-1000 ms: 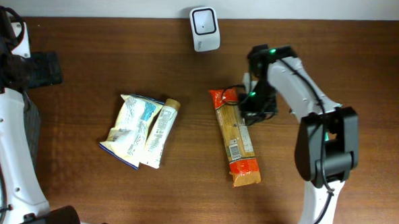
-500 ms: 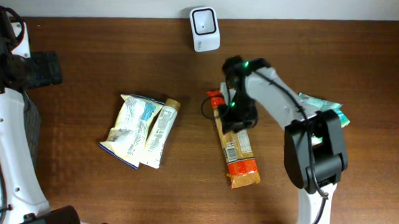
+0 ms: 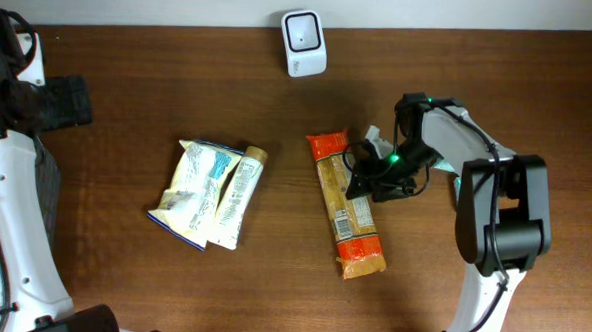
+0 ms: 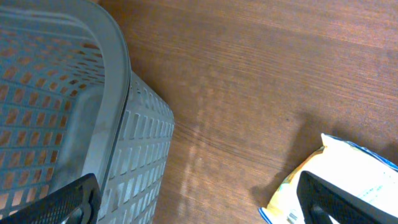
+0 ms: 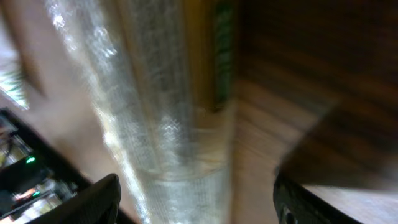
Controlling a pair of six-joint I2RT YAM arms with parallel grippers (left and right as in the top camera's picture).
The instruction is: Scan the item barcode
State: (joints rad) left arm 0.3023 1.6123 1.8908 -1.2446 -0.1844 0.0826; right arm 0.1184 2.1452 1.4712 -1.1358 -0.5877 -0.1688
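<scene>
My right gripper grabs the pasta packet by its middle (image 3: 342, 192) next, so the barcode label stays uncovered to face the scanner (image 3: 304, 30).
The item, a long orange-ended pasta packet (image 3: 346, 203), lies flat on the table with its white barcode label (image 3: 345, 224) facing up. The white scanner (image 3: 304, 30) stands at the table's back edge. My right gripper (image 3: 367, 175) is low at the packet's right side and open. In the blurred right wrist view the packet's clear wrapper (image 5: 168, 124) runs between the spread fingers (image 5: 96, 199) of the right gripper (image 5: 196, 208). My left gripper (image 4: 199, 208) is open and empty at the far left, over a basket.
A grey mesh basket (image 4: 118, 93) sits at the table's left edge. A yellow-white bag (image 3: 193, 187) and a white tube-like packet (image 3: 238, 196) lie side by side at centre left. The bag's corner (image 4: 348, 177) shows in the left wrist view.
The right gripper has gone from shut to open. It swung left over the packet's top, then back to its right side. The left arm has not moved.
</scene>
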